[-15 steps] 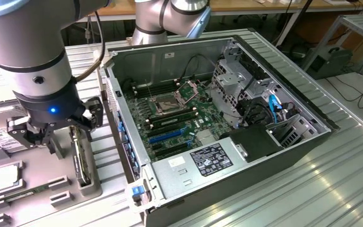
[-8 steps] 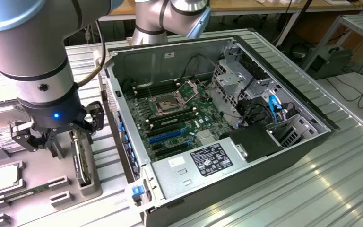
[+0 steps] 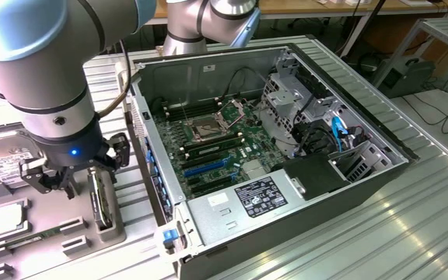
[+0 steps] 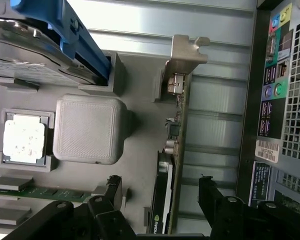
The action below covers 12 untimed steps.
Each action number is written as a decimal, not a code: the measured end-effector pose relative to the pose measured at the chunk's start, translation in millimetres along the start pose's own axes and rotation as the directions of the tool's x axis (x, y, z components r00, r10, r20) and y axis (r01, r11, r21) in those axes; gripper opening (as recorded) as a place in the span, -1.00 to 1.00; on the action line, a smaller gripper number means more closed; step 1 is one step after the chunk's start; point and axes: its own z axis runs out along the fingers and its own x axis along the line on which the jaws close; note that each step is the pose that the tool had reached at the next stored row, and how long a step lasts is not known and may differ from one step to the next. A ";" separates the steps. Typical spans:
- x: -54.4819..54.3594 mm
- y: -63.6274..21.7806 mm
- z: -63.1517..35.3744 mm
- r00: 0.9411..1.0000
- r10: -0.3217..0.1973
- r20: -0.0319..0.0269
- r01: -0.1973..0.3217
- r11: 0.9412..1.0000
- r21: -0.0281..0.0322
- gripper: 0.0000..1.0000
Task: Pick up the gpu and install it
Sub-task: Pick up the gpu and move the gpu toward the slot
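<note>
Next, my gripper grabs the GPU across the flat sides of its dark end (image 4: 164,202), since parts jut out unevenly near the silver bracket (image 4: 185,50).
The gpu (image 3: 100,201) stands on edge in a slot of the grey holder tray (image 3: 123,233), at the exterior view's left beside the open computer case (image 3: 364,181). It is a thin dark card (image 4: 165,195) with a silver bracket (image 4: 185,50) at one end. My gripper (image 3: 82,170) hangs just above the card, open. In the wrist view the gripper (image 4: 162,197) straddles the card's dark end, one black finger (image 4: 112,192) on each side and both apart from it. Inside the case, the motherboard's blue slots (image 3: 205,169) lie bare.
The tray (image 4: 140,125) also carries a hard drive with a blue clip (image 4: 35,50), a processor chip (image 4: 22,140), a green memory stick (image 4: 40,192) and a grey block (image 4: 90,130). The case's rear port panel (image 4: 285,100) stands close beside the gpu. A second arm's base (image 3: 200,23) is behind the case.
</note>
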 end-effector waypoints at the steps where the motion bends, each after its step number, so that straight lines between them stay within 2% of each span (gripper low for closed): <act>1: 0.0 -0.1 1.6 1.000 0.000 0.000 0.000 1.000 0.000 0.44; 6: -0.1 -0.4 10.6 1.000 0.001 0.000 -0.001 1.000 0.000 0.44; 12: 0.0 -0.4 10.6 1.000 0.001 0.000 -0.001 1.000 0.000 0.41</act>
